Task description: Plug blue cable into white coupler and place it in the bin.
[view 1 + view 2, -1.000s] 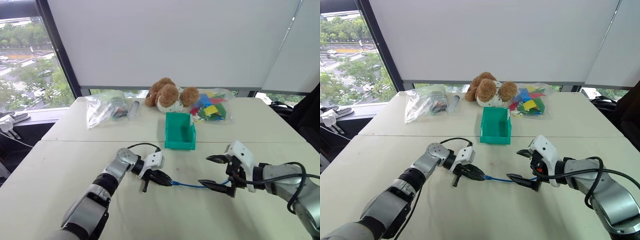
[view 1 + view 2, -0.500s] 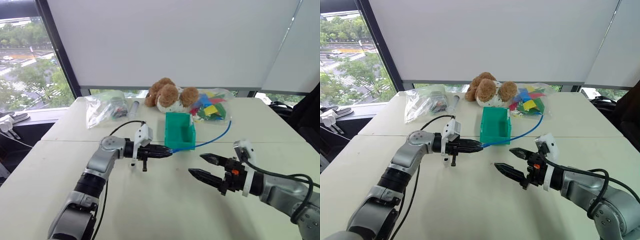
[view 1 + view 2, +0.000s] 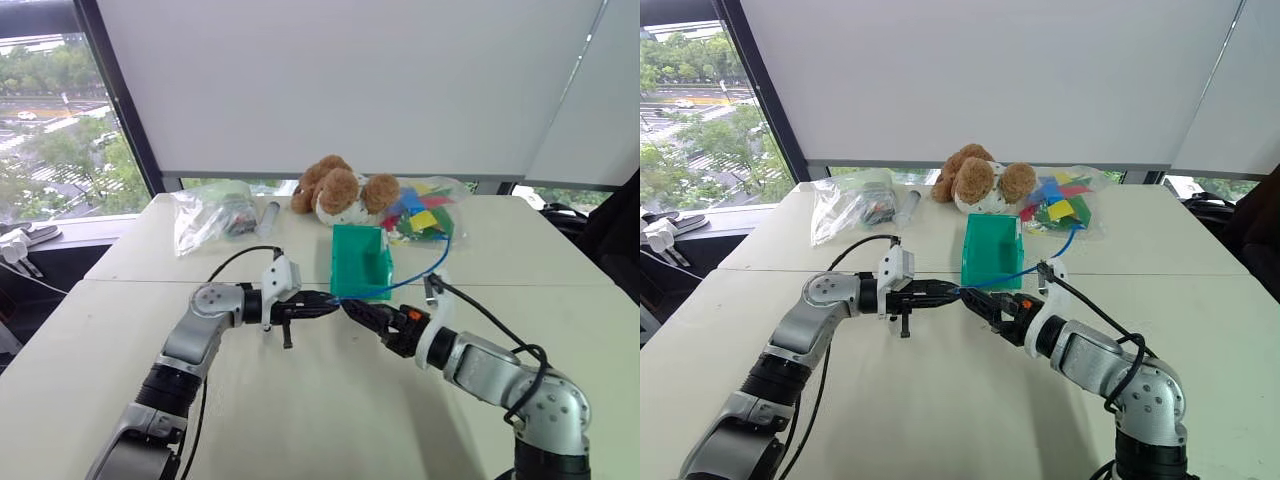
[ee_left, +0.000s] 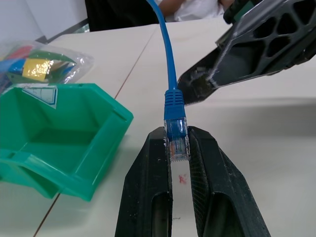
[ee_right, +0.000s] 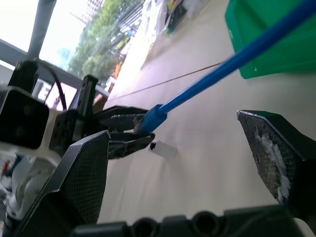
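Note:
My right gripper grabs the blue cable by the exposed boot just behind the plug (image 3: 338,298) next, since my left gripper's fingers cover the clear plug.
My left gripper (image 3: 335,303) is shut on the clear-blue plug of the blue cable (image 4: 168,64), held level above the table in front of the bin (image 3: 358,291). The cable rises from the plug and arcs away over the bin's right side (image 3: 428,270). My right gripper (image 3: 362,312) is open, its fingers on either side of the cable just past the plug, tip to tip with the left one. In the right wrist view the cable (image 5: 232,61) passes between the open fingers, and the white coupler (image 5: 163,149) lies on the table below the left gripper (image 5: 126,131). The teal bin (image 4: 59,143) is empty.
A brown teddy bear (image 3: 335,190) sits behind the bin. A clear bag of coloured pieces (image 3: 420,215) lies at the back right, another clear bag (image 3: 210,215) and a grey tube (image 3: 268,216) at the back left. A seam crosses the table (image 3: 120,282).
The left gripper lifted the cable's plug off the table and then held still. The right gripper rolled and moved left, closing in on the plug with its fingers open around the cable.

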Controlling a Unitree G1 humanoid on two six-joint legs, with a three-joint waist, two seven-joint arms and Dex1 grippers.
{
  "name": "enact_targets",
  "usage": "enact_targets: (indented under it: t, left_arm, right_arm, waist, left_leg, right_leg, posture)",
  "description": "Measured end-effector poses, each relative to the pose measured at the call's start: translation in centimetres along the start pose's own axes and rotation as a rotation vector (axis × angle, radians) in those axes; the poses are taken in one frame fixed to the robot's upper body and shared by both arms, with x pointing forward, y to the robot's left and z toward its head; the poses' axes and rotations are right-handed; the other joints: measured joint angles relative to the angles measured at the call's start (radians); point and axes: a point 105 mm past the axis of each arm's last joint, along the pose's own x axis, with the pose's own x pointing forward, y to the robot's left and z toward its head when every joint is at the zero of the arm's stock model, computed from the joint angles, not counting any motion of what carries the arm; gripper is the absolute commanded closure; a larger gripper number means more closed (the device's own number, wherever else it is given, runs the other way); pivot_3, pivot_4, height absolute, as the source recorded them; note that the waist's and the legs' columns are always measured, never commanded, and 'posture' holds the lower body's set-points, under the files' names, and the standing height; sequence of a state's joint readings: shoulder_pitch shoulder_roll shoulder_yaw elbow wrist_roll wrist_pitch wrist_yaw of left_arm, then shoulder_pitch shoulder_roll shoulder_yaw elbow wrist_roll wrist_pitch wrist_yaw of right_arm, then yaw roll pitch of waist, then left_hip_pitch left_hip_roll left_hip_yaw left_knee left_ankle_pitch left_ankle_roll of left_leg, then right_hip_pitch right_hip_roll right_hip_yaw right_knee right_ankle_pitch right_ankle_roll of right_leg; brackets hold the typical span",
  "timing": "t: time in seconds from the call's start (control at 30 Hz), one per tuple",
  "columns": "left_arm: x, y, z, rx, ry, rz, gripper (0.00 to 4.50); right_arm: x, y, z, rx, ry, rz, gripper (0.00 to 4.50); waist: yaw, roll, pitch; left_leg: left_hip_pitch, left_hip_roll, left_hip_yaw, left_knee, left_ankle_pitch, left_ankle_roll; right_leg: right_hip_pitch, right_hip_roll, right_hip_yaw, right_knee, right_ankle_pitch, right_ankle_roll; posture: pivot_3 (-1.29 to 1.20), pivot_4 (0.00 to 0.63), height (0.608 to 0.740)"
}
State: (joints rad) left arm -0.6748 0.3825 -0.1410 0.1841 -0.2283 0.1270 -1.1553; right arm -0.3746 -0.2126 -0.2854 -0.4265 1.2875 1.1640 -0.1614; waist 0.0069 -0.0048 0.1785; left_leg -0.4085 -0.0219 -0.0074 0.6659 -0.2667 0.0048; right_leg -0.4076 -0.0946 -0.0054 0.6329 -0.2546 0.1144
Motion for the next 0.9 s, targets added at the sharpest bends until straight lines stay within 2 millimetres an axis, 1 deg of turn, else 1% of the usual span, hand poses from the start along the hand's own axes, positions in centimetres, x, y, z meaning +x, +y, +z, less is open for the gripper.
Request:
enact_targets:
  t: [0.2,0.27,0.3,0.43,0.5,0.53,0.9]
  left_arm:
    - [0.1,0.0,0.0,0.005,-0.001,0.003,4.48]
    - [0.1,0.0,0.0,0.006,-0.002,0.003,4.50]
    - [0.1,0.0,0.0,0.006,-0.002,0.003,4.50]
    - [0.1,0.0,0.0,0.007,-0.002,0.004,4.50]
    - [0.1,0.0,0.1,0.010,-0.003,0.005,4.50]
    - [0.1,0.0,0.0,0.008,-0.001,0.008,4.50]
    - [-0.1,0.1,0.0,0.015,0.002,0.014,4.50]
  right_arm:
    - [1.1,0.8,0.3,0.017,-0.005,0.023,0.00]
    - [1.3,0.8,0.3,0.023,-0.003,0.022,0.52]
    - [1.4,0.8,0.2,0.024,-0.002,0.023,0.95]
    - [1.8,1.1,0.0,0.017,0.017,0.031,2.97]
    - [1.8,1.0,0.0,0.015,0.017,0.026,4.10]
    - [1.8,1.1,0.1,0.017,0.009,0.033,4.47]
    - [2.0,1.2,0.2,0.007,0.003,0.038,4.47]
  waist:
    - [-0.006,0.000,0.000]
    - [-0.006,0.000,0.000]
    - [-0.007,0.000,0.000]
    - [-0.012,0.000,0.000]
    - [-0.017,0.000,0.000]
    - [-0.019,0.000,0.000]
    - [-0.019,0.000,0.000]
  left_leg:
    - [0.000,0.000,0.000,0.000,0.000,0.000]
    - [0.000,0.000,0.000,0.000,0.000,0.000]
    - [0.000,0.000,0.000,0.000,0.000,0.000]
    - [0.000,0.001,0.000,0.000,0.000,0.000]
    - [0.000,0.001,0.000,0.000,0.000,0.000]
    - [0.000,0.001,0.000,0.000,0.000,0.000]
    - [0.000,0.001,0.000,-0.001,0.000,0.000]
  right_leg:
    - [0.000,0.001,0.000,0.000,0.000,0.000]
    - [0.000,0.001,0.000,0.000,0.000,0.000]
    - [0.000,0.001,0.000,0.000,0.000,0.000]
    - [0.000,0.001,0.000,0.000,0.000,0.000]
    - [0.000,0.001,0.000,0.000,0.000,0.000]
    - [0.000,0.001,0.000,0.000,0.000,0.000]
    - [0.000,0.002,0.000,0.000,0.000,0.000]
  posture:
    - [0.00,0.150,0.740]
    - [0.00,0.150,0.740]
    - [0.00,0.150,0.740]
    - [0.00,0.150,0.740]
    - [0.00,0.150,0.740]
    - [0.00,0.150,0.740]
    - [0.00,0.150,0.740]
